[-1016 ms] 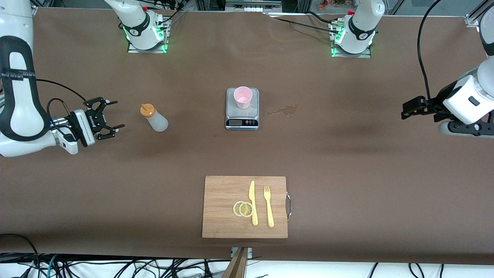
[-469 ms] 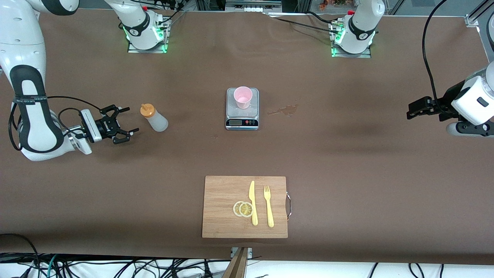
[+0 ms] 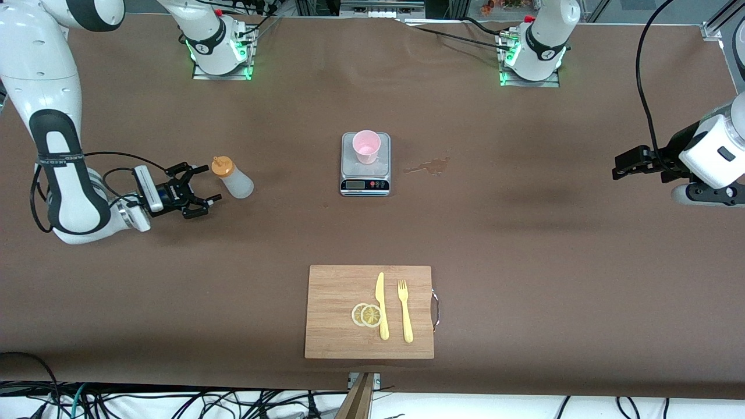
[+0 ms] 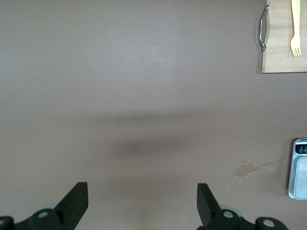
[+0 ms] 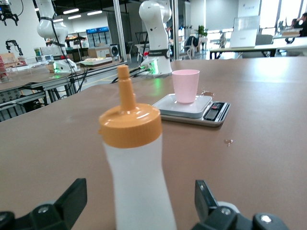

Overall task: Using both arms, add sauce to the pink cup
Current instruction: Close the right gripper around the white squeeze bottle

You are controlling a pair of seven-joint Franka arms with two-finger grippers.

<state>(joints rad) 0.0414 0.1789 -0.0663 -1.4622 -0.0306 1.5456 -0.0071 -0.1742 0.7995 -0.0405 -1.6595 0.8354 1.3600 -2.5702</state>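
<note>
The right gripper grips the sauce bottle's translucent body [image 3: 238, 184] next, leaving its orange nozzle cap [image 3: 223, 166] free to pour into the pink cup.
The sauce bottle [image 3: 234, 180], translucent whitish with an orange nozzle cap, stands upright on the table toward the right arm's end. My right gripper [image 3: 209, 184] is open and low beside it, with the bottle just ahead of its fingers and untouched. In the right wrist view the bottle [image 5: 136, 167] fills the gap between the open fingers [image 5: 72, 197]. The pink cup [image 3: 366, 146] stands upright on a steel scale [image 3: 365, 174]; it also shows in the right wrist view [image 5: 185, 85]. My left gripper [image 3: 619, 166] is open and empty above the table at the left arm's end, where the arm waits.
A brownish spill stain [image 3: 429, 167] lies beside the scale toward the left arm's end. A wooden cutting board [image 3: 337, 331] nearer the front camera holds lemon slices [image 3: 366, 315], a yellow knife [image 3: 381, 305] and a fork [image 3: 404, 311].
My right gripper has moved along the table toward the sauce bottle and now sits close beside it, still open. The left arm has barely moved.
</note>
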